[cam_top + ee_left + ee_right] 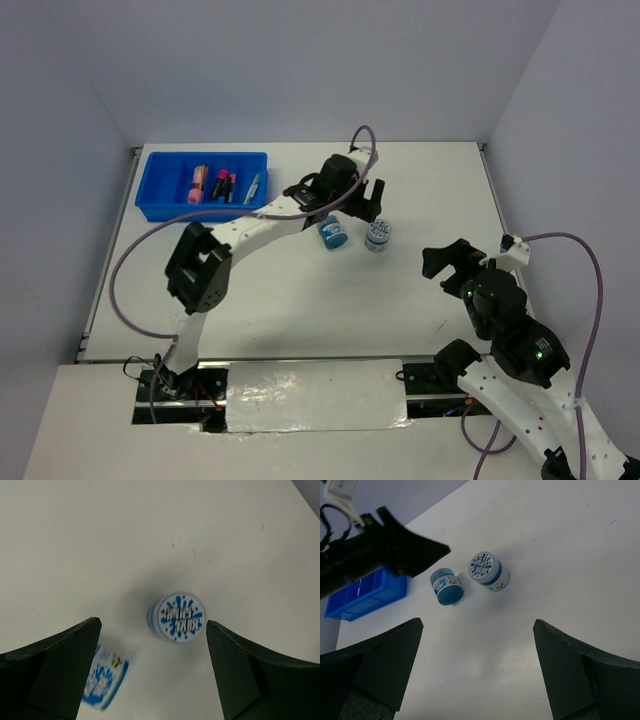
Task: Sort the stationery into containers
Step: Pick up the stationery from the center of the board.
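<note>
I should next take hold of the upright blue jar with my left gripper by its side [377, 243], so the jar's base stays free to settle in the tray [160, 195].
Two round blue jars stand out on the white table. One jar [378, 235] is upright with its white, blue-splashed lid up, also in the left wrist view [177, 616] and the right wrist view [488, 570]. The other jar [333, 234] lies tipped on its side [106, 678] [447, 586]. My left gripper [362, 205] is open and empty just above and behind the jars [152, 630]. My right gripper [447, 262] is open and empty to their right [477, 630]. The blue tray [160, 195] at the far left holds a pink tube [198, 184], markers [222, 185] and a thin pen [253, 187].
Grey walls close the table at the back and both sides. The left arm's purple cable [135, 250] loops over the table's left half. A taped plate [310, 395] covers the near edge between the arm bases.
</note>
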